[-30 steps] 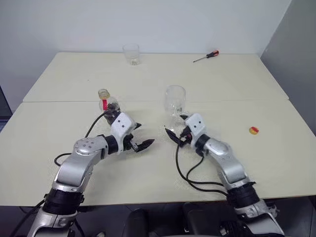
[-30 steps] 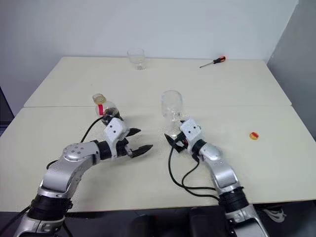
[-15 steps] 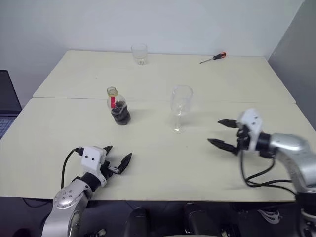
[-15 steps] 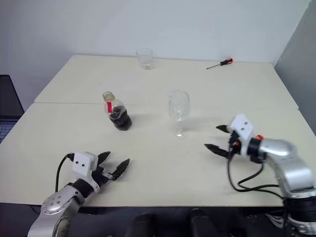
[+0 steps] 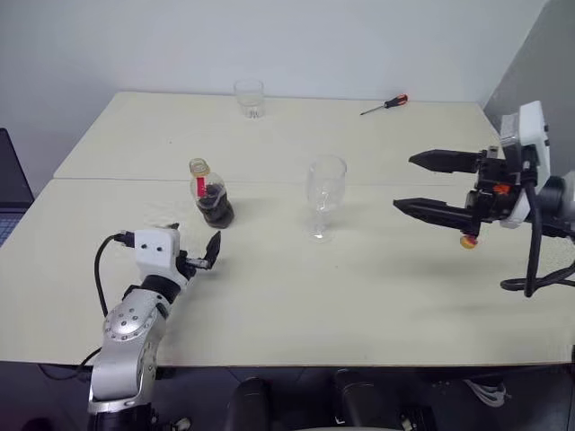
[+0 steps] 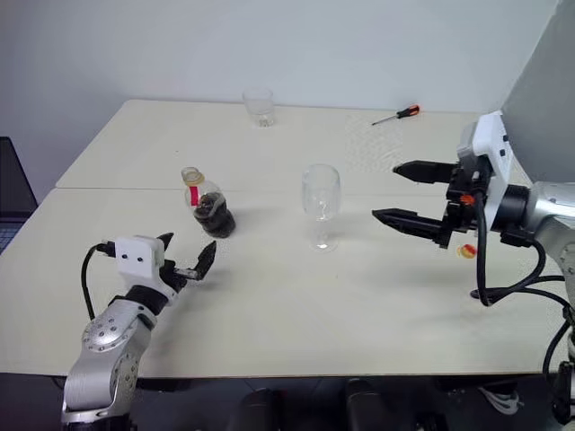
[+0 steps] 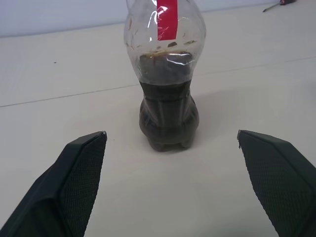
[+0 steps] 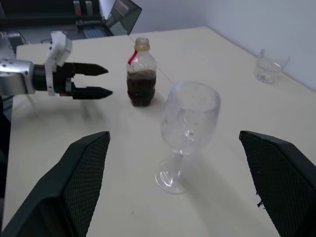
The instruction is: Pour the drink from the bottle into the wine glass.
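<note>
My left gripper is going to grab the bottle by its narrow waist [image 5: 213, 200] next so it can pour, because the bottle bulges round under its neck [image 5: 207, 185] and gets narrower lower down.
The bottle [image 5: 211, 193] stands upright left of the table's middle, with no cap on its yellowish neck. The dark drink [image 7: 167, 111] fills its lower half. The wine glass [image 5: 323, 193] stands upright and clear to the bottle's right. My left gripper [image 5: 193, 241] is open, low over the table in front of the bottle, pointing at it. Its fingers [image 7: 81, 173] stand apart, short of the bottle, without touching it. My right gripper [image 5: 404, 182] is open, raised to the right of the glass and pointing at it, well apart.
A short clear tumbler [image 5: 249, 97] and a red-handled screwdriver [image 5: 384, 104] lie at the table's far edge. A small red and yellow round thing [image 6: 464, 251] rests on the table under my right gripper. A grey wall rises at the right.
The camera has shifted. My right gripper rose and swung right, away from the glass's foot. My left gripper drew back toward the front left and turned to face the bottle.
</note>
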